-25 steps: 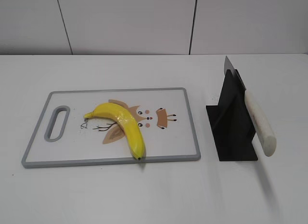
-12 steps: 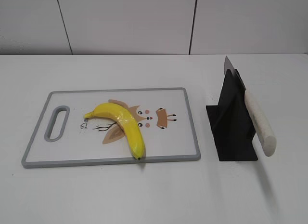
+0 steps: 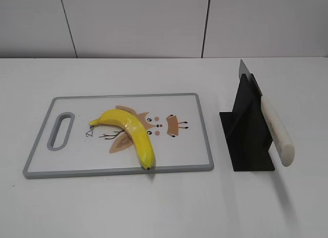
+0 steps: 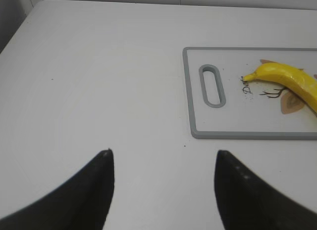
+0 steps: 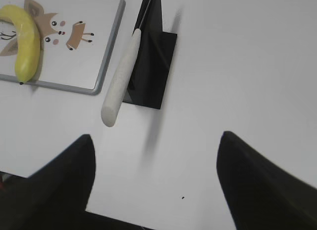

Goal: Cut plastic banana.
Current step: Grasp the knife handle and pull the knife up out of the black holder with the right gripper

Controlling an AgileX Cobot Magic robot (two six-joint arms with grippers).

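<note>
My right gripper grabs the knife by its white handle [image 3: 277, 130] next, since the knife's bare blade [image 3: 245, 70] sticks up along the black stand.
The yellow plastic banana [image 3: 130, 130] lies on a white cutting board with a grey rim [image 3: 205, 130], stem to the left, dark tip at the board's front edge. It also shows in the left wrist view [image 4: 290, 77] and the right wrist view [image 5: 25, 44]. A knife with a white handle [image 3: 277, 130] rests slanted in a black stand [image 3: 246, 130], blade up; the handle also shows in the right wrist view [image 5: 121, 76]. My left gripper [image 4: 162, 156] is open and empty over bare table, left of the board. My right gripper [image 5: 156, 141] is open and empty, in front of the knife stand.
The cutting board [image 4: 190, 91] has a grey handle slot [image 4: 212, 85] at its left end and a cartoon fox print [image 3: 164, 124]. The white table ends at a grey wall behind. Neither arm shows in the exterior view.
</note>
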